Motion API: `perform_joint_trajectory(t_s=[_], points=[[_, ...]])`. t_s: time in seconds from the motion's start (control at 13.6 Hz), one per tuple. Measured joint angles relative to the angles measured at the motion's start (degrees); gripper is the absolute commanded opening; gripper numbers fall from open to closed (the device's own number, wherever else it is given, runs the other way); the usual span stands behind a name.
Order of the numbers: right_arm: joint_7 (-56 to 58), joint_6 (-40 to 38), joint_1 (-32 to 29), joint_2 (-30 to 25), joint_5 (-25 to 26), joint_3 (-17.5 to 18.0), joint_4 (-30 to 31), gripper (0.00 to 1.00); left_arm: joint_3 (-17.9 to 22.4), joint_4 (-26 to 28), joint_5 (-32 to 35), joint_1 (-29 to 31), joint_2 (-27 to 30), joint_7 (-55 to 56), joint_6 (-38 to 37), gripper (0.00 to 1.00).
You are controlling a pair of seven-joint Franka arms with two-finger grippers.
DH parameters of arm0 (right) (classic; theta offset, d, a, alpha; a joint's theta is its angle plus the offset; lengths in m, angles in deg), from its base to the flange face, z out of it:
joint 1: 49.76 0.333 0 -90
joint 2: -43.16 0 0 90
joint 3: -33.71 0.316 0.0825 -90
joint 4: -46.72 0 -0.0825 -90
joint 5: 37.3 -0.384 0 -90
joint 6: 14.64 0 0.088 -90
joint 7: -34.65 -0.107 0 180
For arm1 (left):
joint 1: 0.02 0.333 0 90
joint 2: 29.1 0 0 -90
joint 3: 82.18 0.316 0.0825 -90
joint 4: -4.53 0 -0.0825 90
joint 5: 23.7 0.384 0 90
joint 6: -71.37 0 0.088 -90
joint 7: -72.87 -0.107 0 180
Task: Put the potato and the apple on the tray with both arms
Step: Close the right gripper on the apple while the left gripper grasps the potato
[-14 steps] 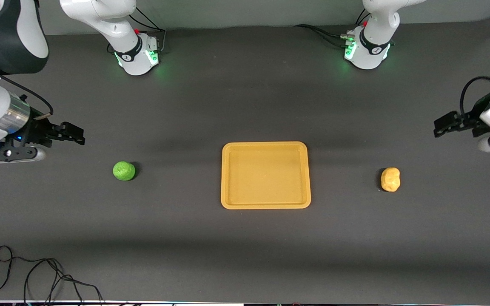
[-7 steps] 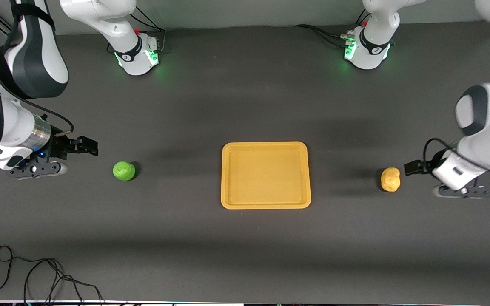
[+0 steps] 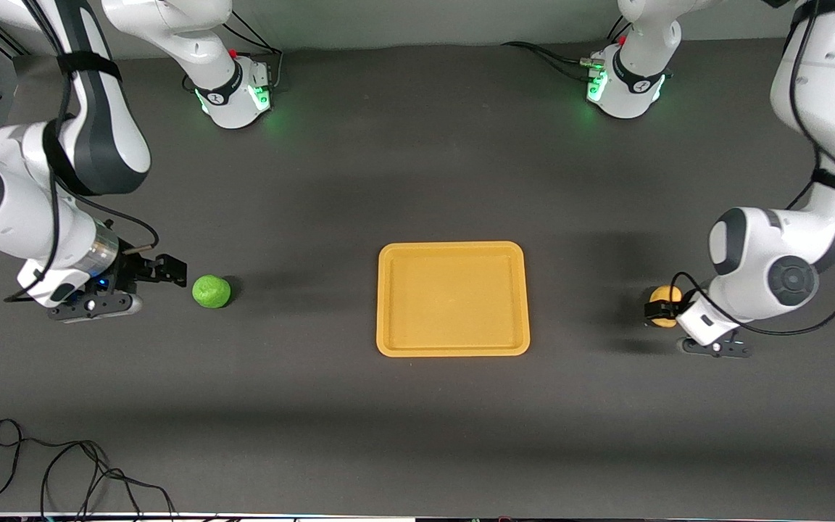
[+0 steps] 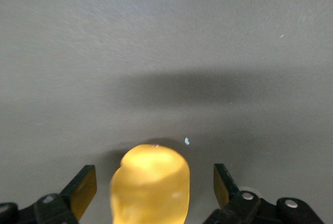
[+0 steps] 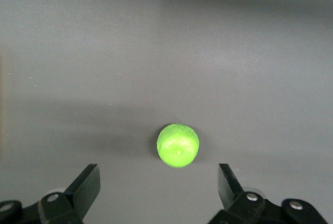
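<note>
The fingers of my left gripper stand on either side of the yellow-tan potato (image 3: 665,293), so my left gripper closes on it next.
The orange-yellow tray (image 3: 452,247) lies in the middle of the table. The green apple (image 3: 211,291) sits toward the right arm's end of the table. My right gripper (image 3: 173,269) is open and high over it, with the apple (image 5: 178,145) ahead of the spread fingertips (image 5: 86,184) of the right gripper (image 5: 157,183). The yellow-tan potato (image 3: 665,293) sits toward the left arm's end, partly hidden by my left gripper (image 3: 657,310). In the left wrist view the potato (image 4: 151,182) lies between the open fingers (image 4: 83,190) of the left gripper (image 4: 153,188), with gaps on both sides.
The two arm bases (image 3: 233,94) (image 3: 624,87) stand at the table's edge farthest from the front camera. A black cable (image 3: 62,471) loops at the near corner toward the right arm's end. Dark bare table surrounds the tray.
Both arms swung down and inward. The right gripper closed in on the apple. The left gripper came down from higher up and now straddles the potato.
</note>
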Motion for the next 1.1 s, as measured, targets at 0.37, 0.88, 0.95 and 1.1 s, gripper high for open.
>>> perform_joint_trajectory(t_s=[0.37,0.88,0.95,1.1], points=[[0.17,11.21,0.23,3.01,0.07,0.01,5.61,1.00,-0.02,1.15,0.16,0.00,0.40,0.01,1.53,0.99],[0.17,20.70,0.50,10.57,0.47,-0.28,13.61,1.00,0.05,1.58,1.35,0.01,0.63,0.27,1.53,0.45],[0.18,20.80,0.50,11.20,1.55,-0.57,13.60,1.00,0.03,1.59,1.37,0.00,0.72,0.54,1.53,0.44],[0.18,20.80,0.49,11.38,4.67,-1.20,13.60,0.99,0.02,1.60,1.40,-0.01,0.73,1.01,1.53,0.42]])
